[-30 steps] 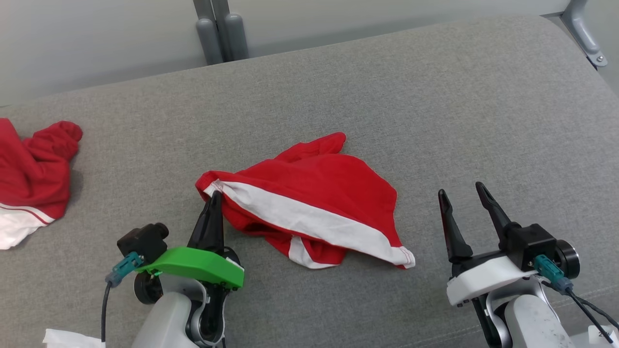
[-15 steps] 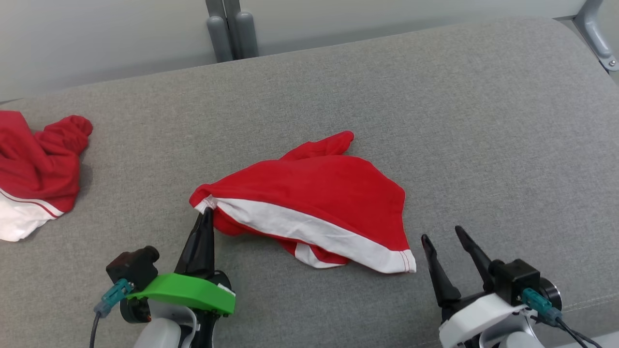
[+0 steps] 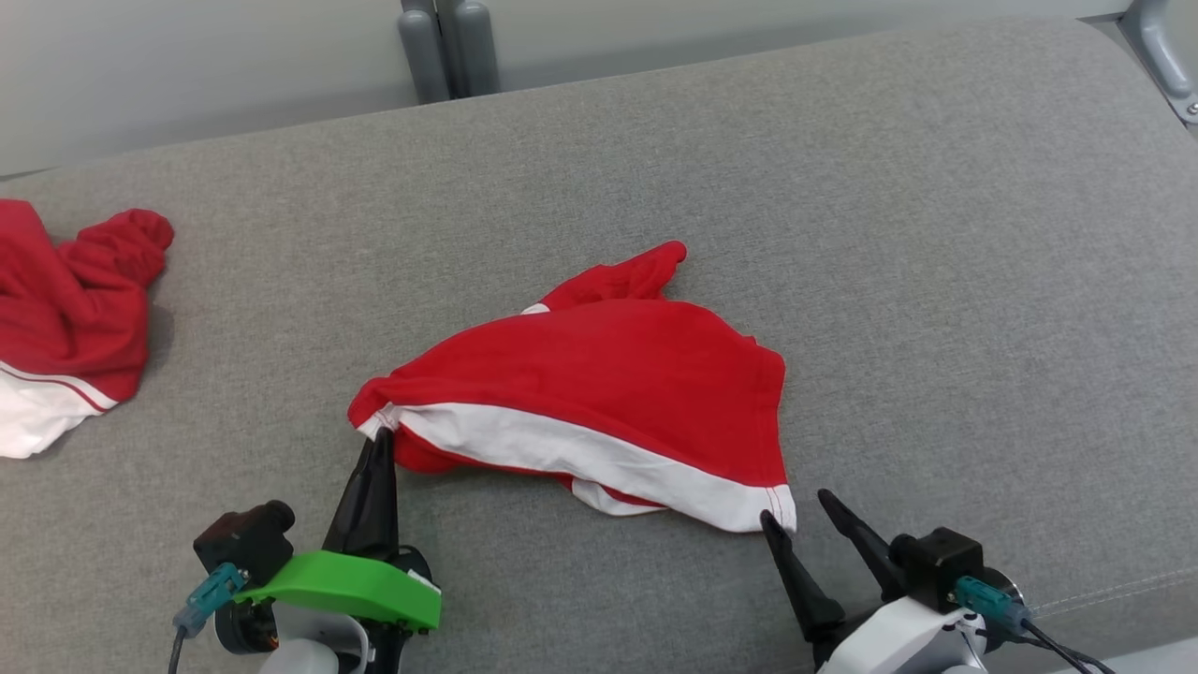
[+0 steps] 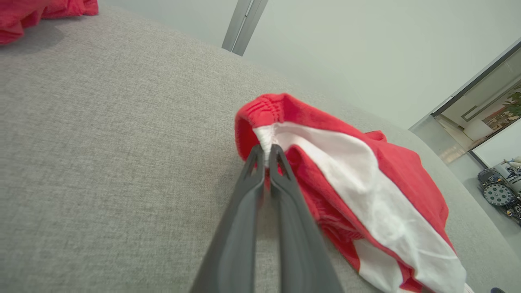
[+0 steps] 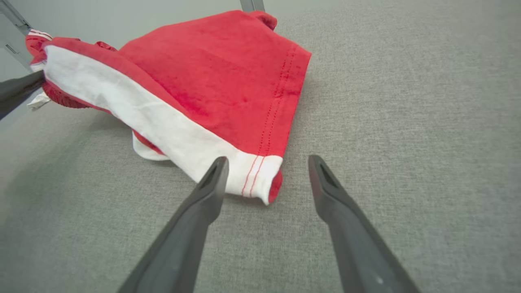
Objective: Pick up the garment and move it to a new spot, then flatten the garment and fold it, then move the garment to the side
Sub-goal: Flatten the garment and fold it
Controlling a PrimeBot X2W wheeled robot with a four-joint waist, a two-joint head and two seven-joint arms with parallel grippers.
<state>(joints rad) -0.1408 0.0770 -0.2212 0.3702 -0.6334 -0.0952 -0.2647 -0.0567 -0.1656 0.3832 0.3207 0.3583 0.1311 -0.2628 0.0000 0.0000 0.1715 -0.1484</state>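
Note:
The garment needs to be flattened for folding, so my right gripper should next grab it by its white-trimmed hem corner with the stitched seam (image 3: 777, 507) (image 5: 259, 178).
A red garment (image 3: 608, 384) with a broad white band lies crumpled in the middle of the grey cushion (image 3: 842, 234). My left gripper (image 3: 382, 438) is shut on the garment's near-left corner, where the white band meets the gathered red waistband (image 4: 266, 122). The cloth there is lifted slightly. My right gripper (image 3: 797, 510) stands open at the garment's near-right corner (image 5: 264, 179). Its left finger (image 5: 211, 183) nearly touches the white hem; the garment's white corner is between the fingers.
A second red and white garment (image 3: 65, 318) lies bunched at the cushion's far left. Grey posts (image 3: 449, 42) stand behind the cushion's back edge. A metal bracket (image 3: 1170, 56) sits at the top right corner.
The left gripper has pulled the garment's corner left and toward me, stretching the white band. The right gripper has moved left and toward me, up to the near-right corner. The camera shifted slightly.

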